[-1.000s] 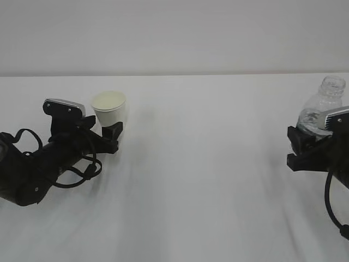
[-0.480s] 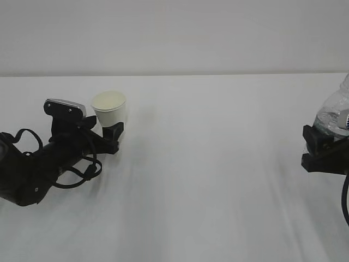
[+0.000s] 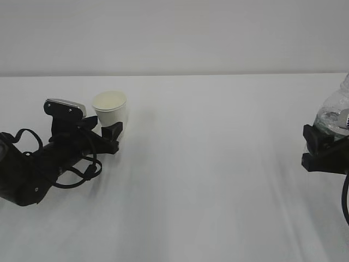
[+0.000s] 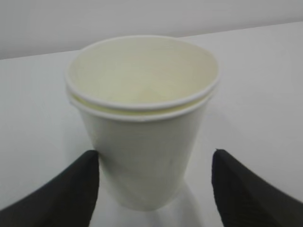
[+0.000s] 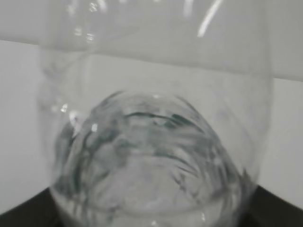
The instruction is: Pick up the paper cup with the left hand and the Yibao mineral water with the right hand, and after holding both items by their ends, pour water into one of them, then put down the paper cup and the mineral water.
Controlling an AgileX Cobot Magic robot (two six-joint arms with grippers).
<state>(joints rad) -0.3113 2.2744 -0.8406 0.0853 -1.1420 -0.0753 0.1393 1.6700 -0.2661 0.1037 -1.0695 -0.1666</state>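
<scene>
The paper cup widens to a rim that is wider than my open fingers, so to pick the cup up, my left gripper will next grab its narrower lower half [image 3: 112, 120].
The paper cup [image 3: 109, 107] stands upright on the white table at the left. It fills the left wrist view [image 4: 142, 118]. My left gripper [image 3: 103, 126] lies low on the table with its fingers on either side of the cup's lower half. It is open [image 4: 154, 158]: the left finger [image 4: 80, 184] is at the cup's wall and the right finger [image 4: 236, 189] stands apart from it. The Yibao mineral water [image 3: 334, 112] is at the far right edge, its top cut off by the frame. My right gripper [image 3: 320, 144] is shut on its lower body [image 5: 151, 161].
The white table [image 3: 218, 164] stretches between the two arms, with a plain pale wall behind it. The left arm's black body and cables [image 3: 38, 164] lie along the table's left side.
My right gripper has carried the bottle to the right, so part of it is now out of frame. The left gripper and the cup have hardly moved.
</scene>
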